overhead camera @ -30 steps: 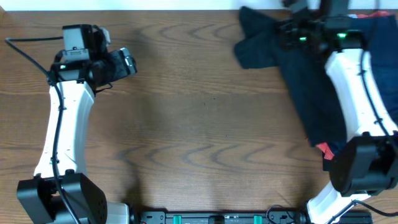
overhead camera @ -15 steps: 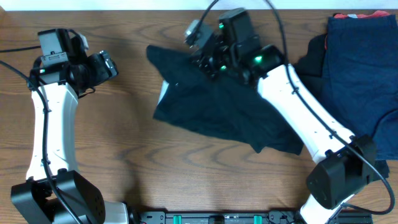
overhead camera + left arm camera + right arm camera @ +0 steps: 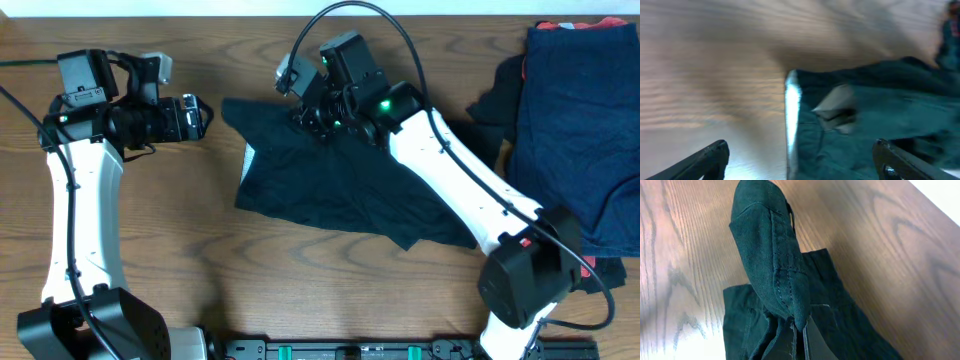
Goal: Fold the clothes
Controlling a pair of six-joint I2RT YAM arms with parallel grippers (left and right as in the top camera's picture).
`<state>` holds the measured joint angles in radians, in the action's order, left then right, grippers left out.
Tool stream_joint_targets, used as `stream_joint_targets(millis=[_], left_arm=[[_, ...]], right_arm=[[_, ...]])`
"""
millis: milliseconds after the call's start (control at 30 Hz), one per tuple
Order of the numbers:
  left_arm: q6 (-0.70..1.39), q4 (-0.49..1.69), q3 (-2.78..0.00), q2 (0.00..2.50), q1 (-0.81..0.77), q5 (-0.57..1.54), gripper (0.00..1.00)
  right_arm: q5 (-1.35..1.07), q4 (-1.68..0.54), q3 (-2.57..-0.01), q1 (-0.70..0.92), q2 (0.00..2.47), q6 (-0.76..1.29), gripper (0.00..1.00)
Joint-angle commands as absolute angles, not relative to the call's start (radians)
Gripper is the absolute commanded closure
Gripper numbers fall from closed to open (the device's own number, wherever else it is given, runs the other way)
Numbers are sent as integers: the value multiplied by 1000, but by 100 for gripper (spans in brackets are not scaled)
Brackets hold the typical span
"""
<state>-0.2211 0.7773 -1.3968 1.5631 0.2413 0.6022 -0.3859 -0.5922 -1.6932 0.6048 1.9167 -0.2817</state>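
Observation:
The left gripper grips the black shorts by the top-edge corner beside the white strip next. That spreads the shorts' waistband for folding.
The black shorts lie spread across the middle of the table, with a white strip at their left edge. My right gripper is shut on a fold of the shorts' top edge and holds it raised; the pinched fabric fills the right wrist view. My left gripper is open and empty, just left of the shorts' upper left corner. In the left wrist view the shorts show a white inner label between my open fingers.
A pile of navy-blue pieces lies at the right edge of the table, with a black piece on its left side and a bit of red at its top. Bare wood table lies in front.
My right gripper has dragged the black shorts further left across the table. My left gripper has barely moved and is now near the shorts' left corner.

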Motion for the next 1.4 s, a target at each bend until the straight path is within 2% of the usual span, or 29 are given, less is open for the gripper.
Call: stream_joint_targets(millis=[0, 233, 367, 700, 867, 1033, 1200, 1367], left_arm=[[-288, 757, -1411, 1550, 240, 771, 3], [-309, 701, -1411, 1581, 196, 819, 2], [-441, 688, -1411, 1605, 152, 818, 6], [-558, 696, -1411, 1691, 101, 694, 9], [-558, 694, -1411, 1697, 100, 695, 14], [-557, 707, -1411, 1697, 99, 703, 26], [-542, 732, -1411, 1698, 86, 722, 26], [-393, 727, -1411, 1709, 78, 726, 26]], right_arm=[[-436, -593, -1705, 604, 1913, -305, 99], [-516, -609, -1705, 603, 1913, -312, 99], [-517, -619, -1705, 600, 1913, -312, 99], [-543, -631, -1705, 558, 1897, -312, 99], [-562, -630, -1705, 528, 1890, -311, 99], [-604, -628, -1705, 503, 1890, -312, 99], [-623, -614, -1705, 496, 1890, -311, 99], [-648, -613, -1706, 497, 1890, -311, 99]])
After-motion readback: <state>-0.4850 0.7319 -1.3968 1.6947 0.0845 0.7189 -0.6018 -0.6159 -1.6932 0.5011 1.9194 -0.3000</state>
